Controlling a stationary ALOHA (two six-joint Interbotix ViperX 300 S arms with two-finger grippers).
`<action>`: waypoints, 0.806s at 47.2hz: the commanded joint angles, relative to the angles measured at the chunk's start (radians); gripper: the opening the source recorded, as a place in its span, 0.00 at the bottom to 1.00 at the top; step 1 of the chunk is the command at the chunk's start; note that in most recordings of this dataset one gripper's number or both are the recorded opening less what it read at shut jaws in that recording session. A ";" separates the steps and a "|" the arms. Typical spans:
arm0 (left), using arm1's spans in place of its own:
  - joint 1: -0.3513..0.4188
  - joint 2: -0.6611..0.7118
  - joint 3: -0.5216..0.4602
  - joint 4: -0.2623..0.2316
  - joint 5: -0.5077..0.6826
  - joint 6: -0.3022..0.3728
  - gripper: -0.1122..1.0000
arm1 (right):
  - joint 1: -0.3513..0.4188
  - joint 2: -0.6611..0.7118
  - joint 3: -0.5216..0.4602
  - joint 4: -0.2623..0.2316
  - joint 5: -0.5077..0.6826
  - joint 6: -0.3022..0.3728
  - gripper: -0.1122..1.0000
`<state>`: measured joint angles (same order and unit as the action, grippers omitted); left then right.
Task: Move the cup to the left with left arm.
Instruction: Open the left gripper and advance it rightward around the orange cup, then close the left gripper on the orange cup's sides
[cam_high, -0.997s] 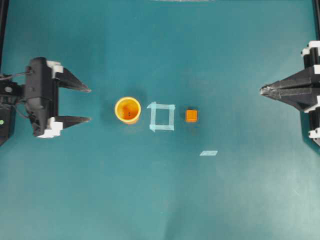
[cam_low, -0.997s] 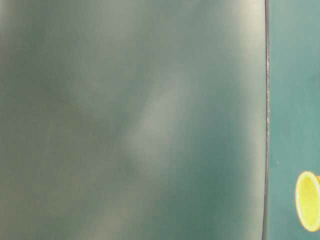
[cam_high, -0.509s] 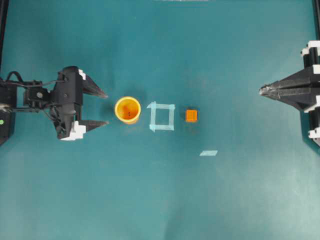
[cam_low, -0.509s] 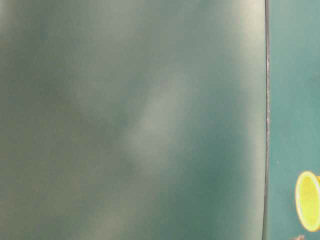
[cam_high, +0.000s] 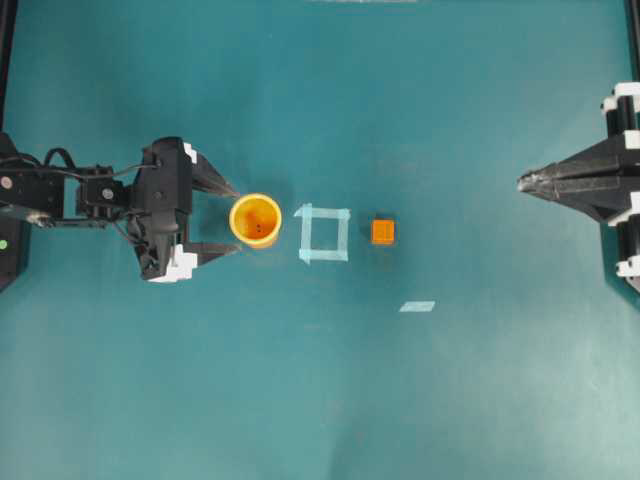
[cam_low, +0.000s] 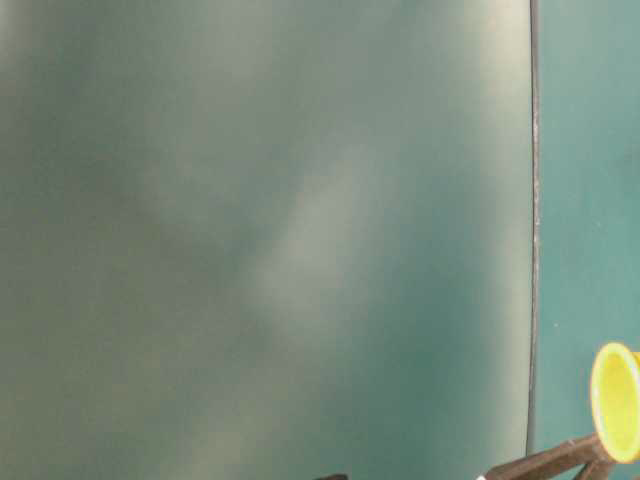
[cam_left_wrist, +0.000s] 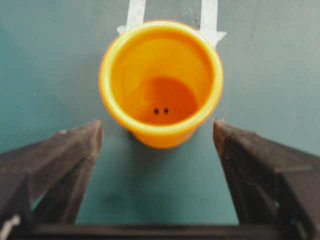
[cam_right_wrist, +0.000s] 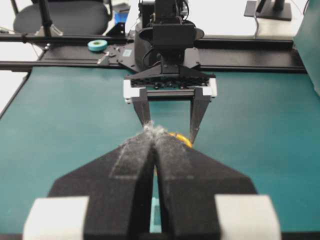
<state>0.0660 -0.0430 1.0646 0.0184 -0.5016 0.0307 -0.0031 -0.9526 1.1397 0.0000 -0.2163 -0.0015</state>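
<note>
I need to move my left gripper farther toward the cup before I close it. Its fingers reach only the near rim of the cup (cam_high: 255, 220) and are still short of the cup's middle.
The orange-yellow cup (cam_high: 255, 220) stands upright on the teal table, left of centre. My left gripper (cam_high: 237, 220) is open, and its two black fingertips reach the cup's left side, one above and one below it. In the left wrist view the cup (cam_left_wrist: 161, 80) sits just ahead of the gripper (cam_left_wrist: 156, 122), with both fingers apart from its wall. One left finger (cam_low: 545, 462) shows below the cup (cam_low: 614, 400) in the table-level view. My right gripper (cam_high: 522, 182) rests shut and empty at the far right, its tips (cam_right_wrist: 151, 131) pressed together.
A pale tape square (cam_high: 324, 233) lies just right of the cup. A small orange cube (cam_high: 383, 232) sits beyond it, and a short tape strip (cam_high: 417, 306) lies lower right. A blurred grey-green surface fills most of the table-level view.
My left gripper has moved right across the table, staying open, until its fingertips reached the cup's left side. The cup, cube and right arm have not moved.
</note>
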 joint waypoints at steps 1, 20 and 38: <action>-0.002 0.002 -0.018 -0.002 -0.021 0.002 0.88 | 0.000 0.003 -0.034 0.002 -0.006 0.000 0.10; -0.006 0.074 -0.063 -0.002 -0.077 -0.015 0.88 | 0.000 0.005 -0.035 0.002 -0.003 0.000 0.10; -0.009 0.127 -0.101 -0.002 -0.080 -0.014 0.88 | 0.000 0.006 -0.037 0.002 -0.003 0.002 0.10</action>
<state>0.0583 0.0936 0.9771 0.0169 -0.5722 0.0138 -0.0015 -0.9526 1.1351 0.0000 -0.2148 -0.0015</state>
